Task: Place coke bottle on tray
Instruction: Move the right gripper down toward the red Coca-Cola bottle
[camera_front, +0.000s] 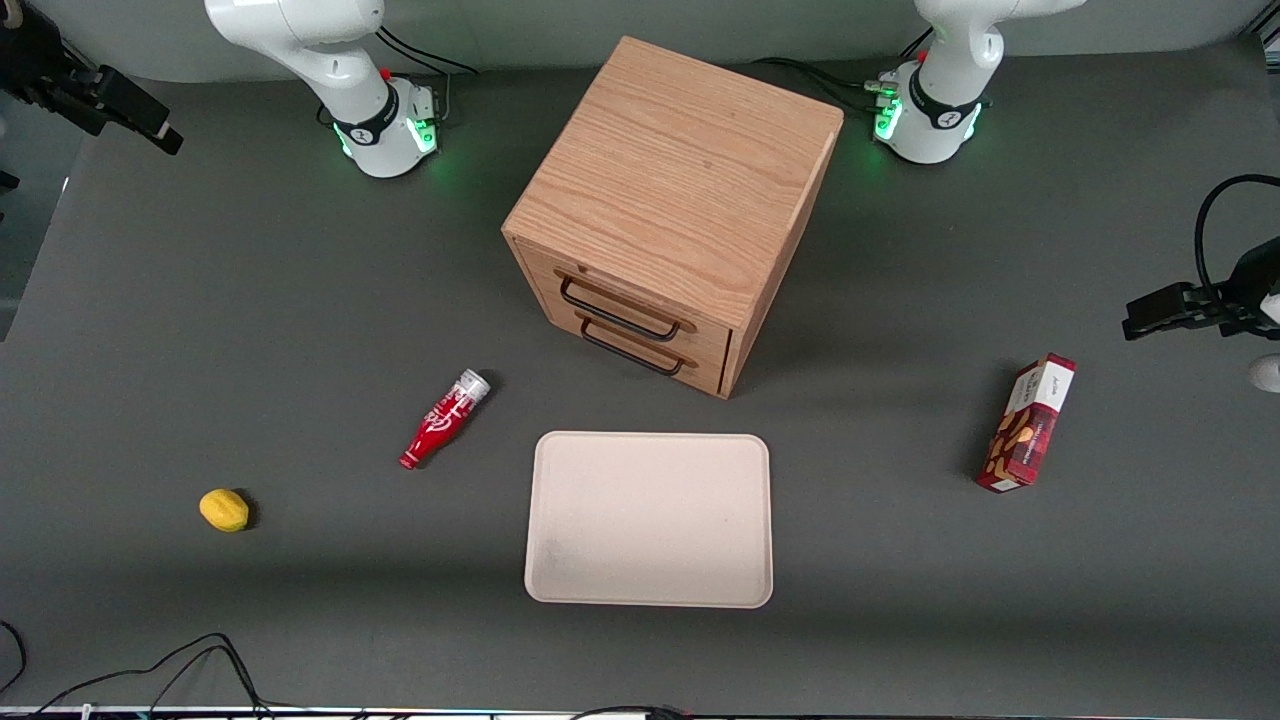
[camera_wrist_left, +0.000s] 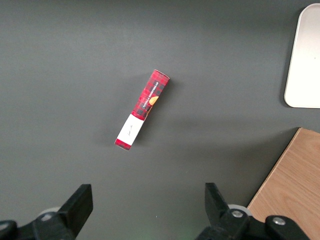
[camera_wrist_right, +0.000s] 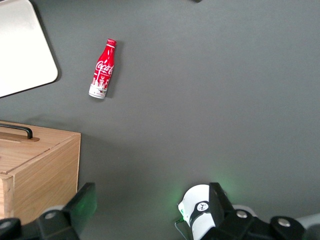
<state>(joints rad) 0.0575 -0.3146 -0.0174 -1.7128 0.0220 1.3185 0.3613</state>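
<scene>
The red body of the bottle with the white script (camera_front: 444, 419) is the part my right gripper needs to grab next, to place the coke bottle on the tray (camera_front: 650, 518).
The coke bottle (camera_front: 444, 419) is small, slim and red with white script. It lies on its side on the dark table, with its silvery wide end toward the cabinet and its narrow neck toward the front camera. It also shows in the right wrist view (camera_wrist_right: 103, 68). The pale beige tray (camera_front: 650, 518) lies flat beside it, a short gap away, and holds nothing; one corner shows in the right wrist view (camera_wrist_right: 22, 55). My right gripper (camera_wrist_right: 150, 207) is open and empty. It is held high above the table at the working arm's end (camera_front: 150, 120), well away from the bottle.
A wooden two-drawer cabinet (camera_front: 680, 200) stands farther from the front camera than the tray, drawers shut. A yellow lemon (camera_front: 224, 509) lies toward the working arm's end. A red snack box (camera_front: 1027, 424) lies toward the parked arm's end.
</scene>
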